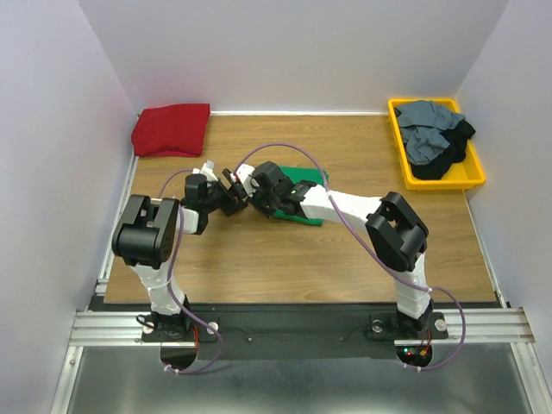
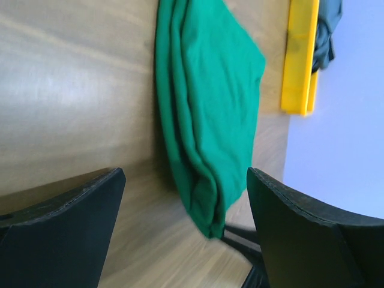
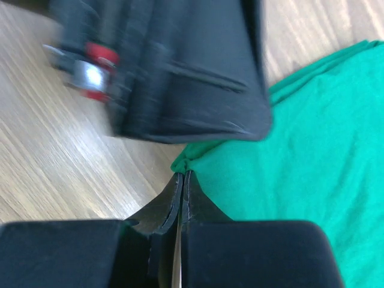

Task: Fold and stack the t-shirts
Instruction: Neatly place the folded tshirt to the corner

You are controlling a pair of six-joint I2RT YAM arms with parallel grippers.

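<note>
My left gripper grabs the green t-shirt's left folded edge next, layers together, to stack the t-shirt, still folded, on the red t-shirt (image 1: 171,129).
The bright green t-shirt (image 1: 309,186) lies folded on the table's middle, partly under my right arm. My right gripper (image 1: 260,197) is shut on its left corner, and the pinched cloth (image 3: 189,161) shows at the fingertips in the right wrist view (image 3: 183,175). My left gripper (image 1: 233,195) is open and empty, facing the same corner, with the green t-shirt (image 2: 210,108) just ahead between its fingers (image 2: 282,228). The dark red t-shirt (image 1: 171,129) lies folded at the back left. Slate grey (image 1: 427,129) and black (image 1: 442,159) t-shirts sit bunched in the tray.
The yellow plastic tray (image 1: 399,138) stands at the back right by the wall and also shows in the left wrist view (image 2: 300,60). The two grippers are nearly touching. White walls enclose the table on three sides.
</note>
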